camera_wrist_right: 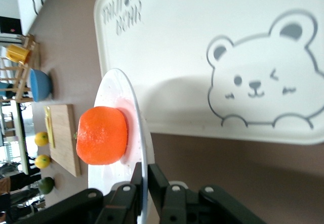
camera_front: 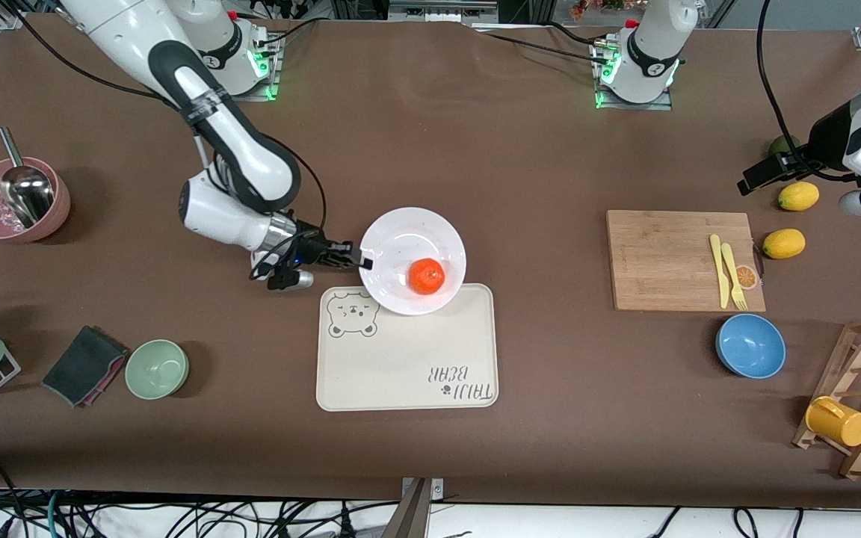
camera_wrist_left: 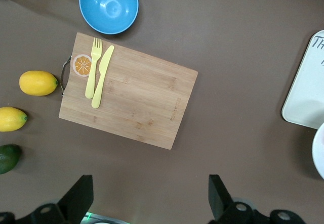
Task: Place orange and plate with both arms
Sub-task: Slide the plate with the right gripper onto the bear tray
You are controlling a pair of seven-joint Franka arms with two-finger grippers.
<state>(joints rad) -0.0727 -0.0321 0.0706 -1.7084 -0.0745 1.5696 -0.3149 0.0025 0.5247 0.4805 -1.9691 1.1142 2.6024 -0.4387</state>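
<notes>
The white plate overhangs the cream tray's edge nearest my bases, so my right gripper must move it toward the tray's middle before releasing.
The white plate carries the orange and hangs over the edge of the cream bear-print tray that is farthest from the front camera. My right gripper is shut on the plate's rim at the right arm's end. In the right wrist view the fingers pinch the plate's rim, with the orange on the plate and the tray below. My left gripper is open and empty, held high near the lemons at the left arm's end of the table.
A wooden cutting board with a yellow knife and fork, two lemons, a blue bowl, and a rack with a yellow cup are at the left arm's end. A green bowl, a folded cloth and a pink bowl with a ladle are at the right arm's end.
</notes>
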